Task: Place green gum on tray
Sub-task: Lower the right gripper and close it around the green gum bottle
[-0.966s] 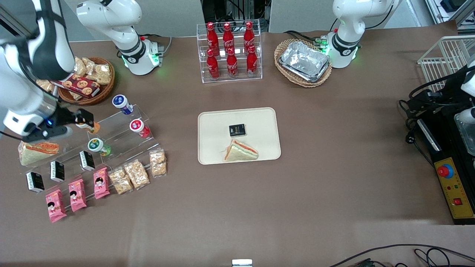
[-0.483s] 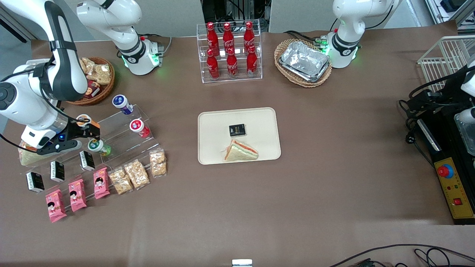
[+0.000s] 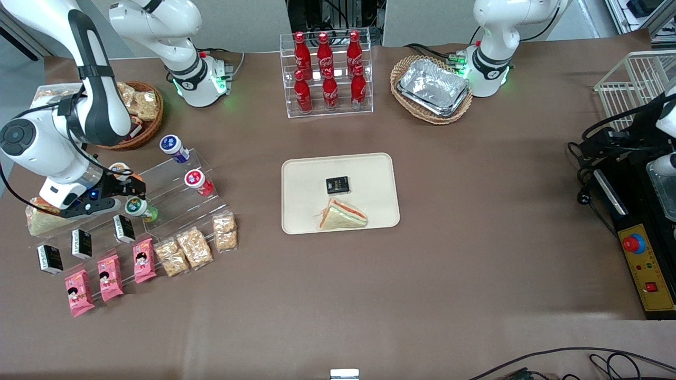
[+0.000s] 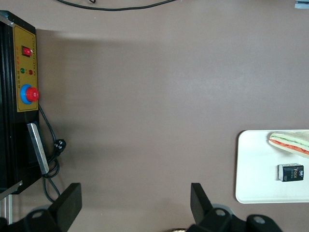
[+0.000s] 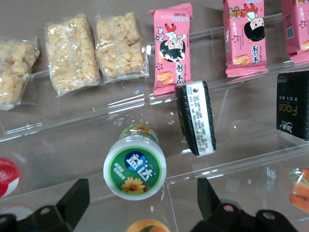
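The green gum should go on the cream tray (image 3: pixel 306 211), so my right gripper should grab it by its white-rimmed green lid (image 3: pixel 134 205) next.
The green gum (image 3: pixel 138 207) lies on a step of a clear stand, its white-rimmed green lid facing the front camera. In the right wrist view its lid (image 5: pixel 135 167) shows just ahead of the two dark fingers, centred between them. My right gripper (image 3: pixel 132 190) is open and empty, just above the stand, between the green gum and the orange-lidded bottle (image 3: pixel 120 170); it also shows in the right wrist view (image 5: pixel 140 208). The cream tray (image 3: pixel 306 211) lies mid-table with a sandwich (image 3: pixel 342 215) and a small black box (image 3: pixel 337 184) on it.
The clear stand (image 3: pixel 174 198) also carries a blue-lidded bottle (image 3: pixel 173 146), a red-lidded bottle (image 3: pixel 197 181), black boxes (image 3: pixel 123 228), pink packets (image 3: pixel 142 259) and snack bags (image 3: pixel 194 247). A wicker basket (image 3: pixel 142 113) stands farther from the camera; a cola rack (image 3: pixel 327 74) and a foil-tray basket (image 3: pixel 433 88) stand at the back.
My right arm has swung in over the stand, and the gripper has moved from the orange-lidded bottle toward the green gum, nearer to the front camera. Nothing was picked up.
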Robot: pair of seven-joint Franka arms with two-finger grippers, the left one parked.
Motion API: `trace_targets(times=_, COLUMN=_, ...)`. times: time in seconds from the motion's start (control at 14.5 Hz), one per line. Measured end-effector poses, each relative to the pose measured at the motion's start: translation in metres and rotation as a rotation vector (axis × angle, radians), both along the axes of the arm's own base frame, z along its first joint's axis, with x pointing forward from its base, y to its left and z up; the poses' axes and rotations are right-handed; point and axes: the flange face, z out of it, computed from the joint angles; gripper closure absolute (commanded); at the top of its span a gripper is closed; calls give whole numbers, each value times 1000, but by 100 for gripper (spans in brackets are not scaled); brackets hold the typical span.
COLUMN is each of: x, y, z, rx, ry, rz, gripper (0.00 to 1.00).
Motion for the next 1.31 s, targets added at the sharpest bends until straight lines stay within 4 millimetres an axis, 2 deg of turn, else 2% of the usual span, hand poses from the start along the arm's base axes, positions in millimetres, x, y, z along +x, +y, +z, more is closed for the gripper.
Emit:
trace_targets(times=0.34, x=-4, y=1, z=-21, rx=-1, ry=3, rz=2, gripper=1)
trace_targets(times=0.62, x=-2, y=3, z=-26, rx=0, ry=3, rz=5, gripper=4)
trace_targets(times=0.69, x=-2, y=4, z=-27, rx=-1, ry=1, rz=6, gripper=8)
trace_targets(times=0.76, x=-1, y=4, z=-28, rx=-1, ry=-2, rz=7, gripper=17)
trace_targets(times=1.03, x=1, y=5, z=-35, rx=-3, ry=-2, rz=9, gripper=62)
trace_targets(times=1.17, x=1, y=6, z=-36, rx=-1, ry=-2, rz=10, gripper=72)
trace_targets(times=1.31, x=1, y=6, z=-36, rx=-1, ry=-3, rz=10, gripper=72)
